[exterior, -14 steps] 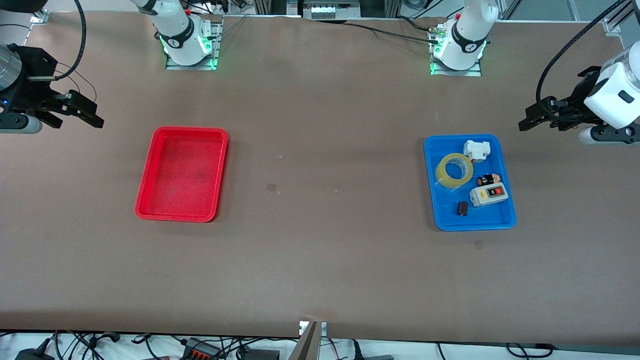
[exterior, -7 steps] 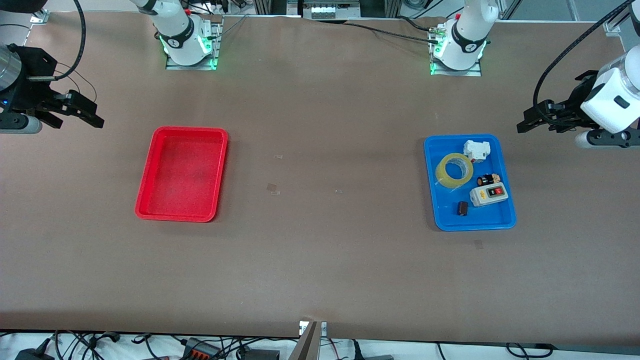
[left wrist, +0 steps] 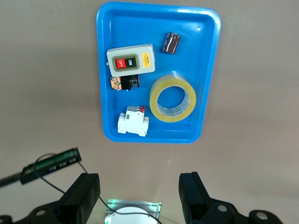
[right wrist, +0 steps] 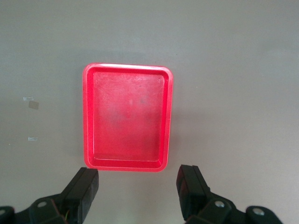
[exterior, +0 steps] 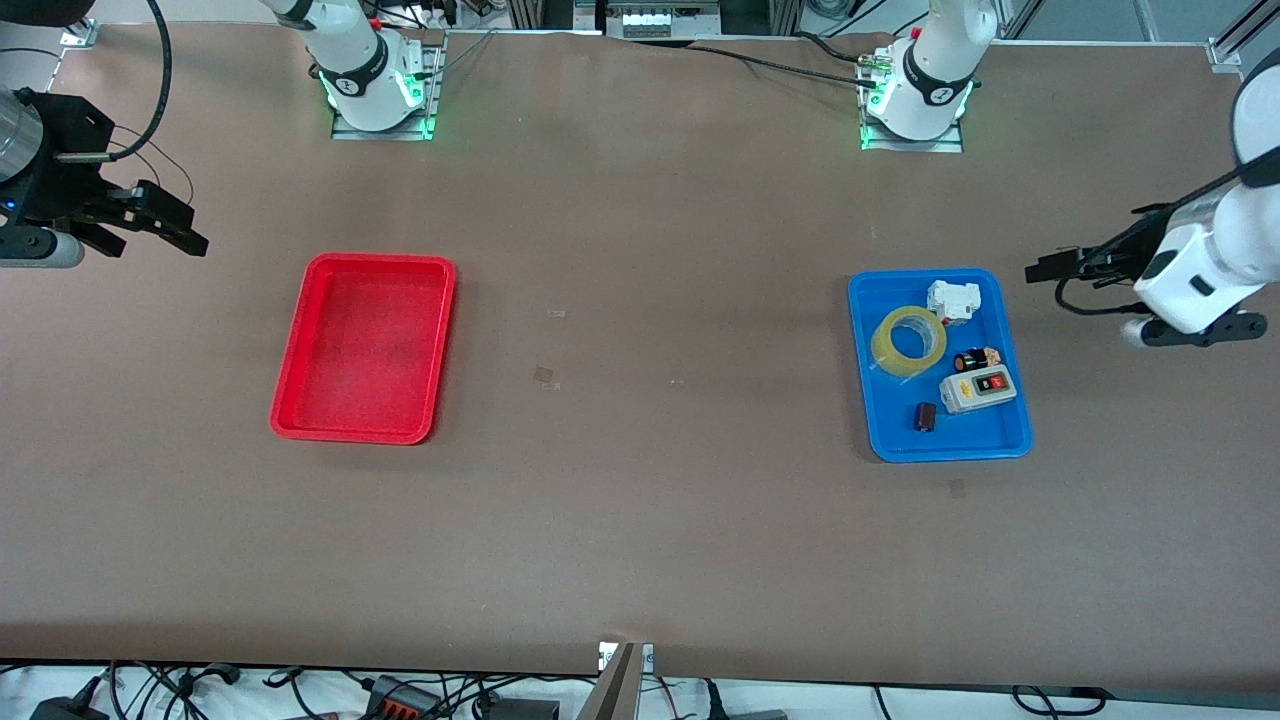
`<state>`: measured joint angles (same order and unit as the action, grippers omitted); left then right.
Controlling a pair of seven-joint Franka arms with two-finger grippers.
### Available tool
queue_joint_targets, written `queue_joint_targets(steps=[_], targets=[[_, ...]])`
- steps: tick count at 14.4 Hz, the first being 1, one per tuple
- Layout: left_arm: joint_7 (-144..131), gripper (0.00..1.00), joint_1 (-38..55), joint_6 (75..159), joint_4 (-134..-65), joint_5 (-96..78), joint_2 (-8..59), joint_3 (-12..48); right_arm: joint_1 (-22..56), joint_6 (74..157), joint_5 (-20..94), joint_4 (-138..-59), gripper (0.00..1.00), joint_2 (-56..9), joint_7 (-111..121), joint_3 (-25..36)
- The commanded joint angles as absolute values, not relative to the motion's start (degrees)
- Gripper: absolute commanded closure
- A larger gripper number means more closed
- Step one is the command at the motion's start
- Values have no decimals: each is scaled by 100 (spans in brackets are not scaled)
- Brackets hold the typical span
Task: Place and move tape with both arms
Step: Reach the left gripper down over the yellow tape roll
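Note:
The tape needs to be moved out of the blue tray, so next my left gripper should grab it by its ring's side (exterior: 884, 347) (left wrist: 190, 99).
The tape (exterior: 884, 341), a yellow translucent ring, lies flat in the blue tray (exterior: 862, 390) toward the left arm's end of the table. In the left wrist view the tape (left wrist: 156, 100) rests on the tray (left wrist: 140, 28) floor beside a white breaker. My left gripper (exterior: 1045, 268) hangs open over bare table just past the tray's end, holding nothing; the wrist view shows its fingers (left wrist: 140, 186) wide apart. My right gripper (exterior: 185, 235) waits open and empty over the table at the right arm's end, and shows in its own wrist view (right wrist: 138, 182).
The blue tray also holds a white breaker (exterior: 952, 300), a grey ON/OFF switch box (exterior: 977, 391), a black-and-gold cylinder (exterior: 977, 359) and a small dark block (exterior: 926, 416). An empty red tray (exterior: 365, 350) sits toward the right arm's end (right wrist: 126, 116).
The left arm has swung lower and its gripper has edged toward the blue tray. The right arm has not moved, and the tape lies where it was.

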<state>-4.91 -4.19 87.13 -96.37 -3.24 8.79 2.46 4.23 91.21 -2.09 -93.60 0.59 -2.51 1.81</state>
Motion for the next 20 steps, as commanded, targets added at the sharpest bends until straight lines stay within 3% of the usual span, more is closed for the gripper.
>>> queue_joint_targets(steps=[1, 9, 20], targets=[[-387, 0, -440, 9655, -10535, -422, 730, 325, 404, 9105, -114, -9352, 1, 88, -193, 202], [-387, 0, -290, 13145, -12944, -413, 878, 334, 404, 9088, -105, -9352, 1, 53, -193, 202], [-387, 0, -62, 14282, -12999, -404, 2118, 378, 404, 9079, -105, -9343, 1, 53, -202, 202]])
